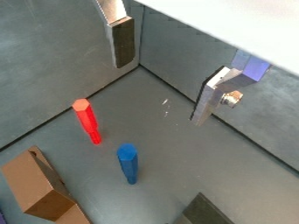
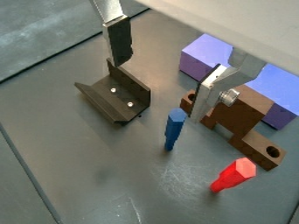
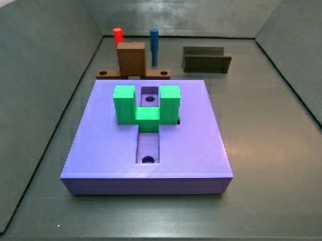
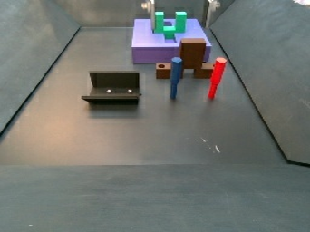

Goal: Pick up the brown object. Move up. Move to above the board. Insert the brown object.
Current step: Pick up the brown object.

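My gripper grips the brown object by its upright block (image 3: 131,58) next, to lift it and insert it in the board (image 3: 149,141).
The brown object (image 2: 247,124) stands upright on its base strip on the floor, against the end of the lavender board (image 3: 149,141); it also shows in both side views (image 3: 132,58) (image 4: 191,54) and in a wrist view (image 1: 35,185). My gripper (image 2: 162,87) is open and empty, raised above the floor between the fixture and the brown object. One finger (image 2: 214,92) appears in front of the brown object without gripping it. The same gripper shows in a wrist view (image 1: 162,90). It is not clearly seen in the side views. A green U-shaped block (image 3: 147,104) sits on the board.
A blue peg (image 2: 173,129) and a red peg (image 2: 233,174) stand on the floor near the brown object. The dark fixture (image 2: 114,96) stands on the floor on the other side of the gripper. Grey walls (image 3: 189,19) enclose the floor.
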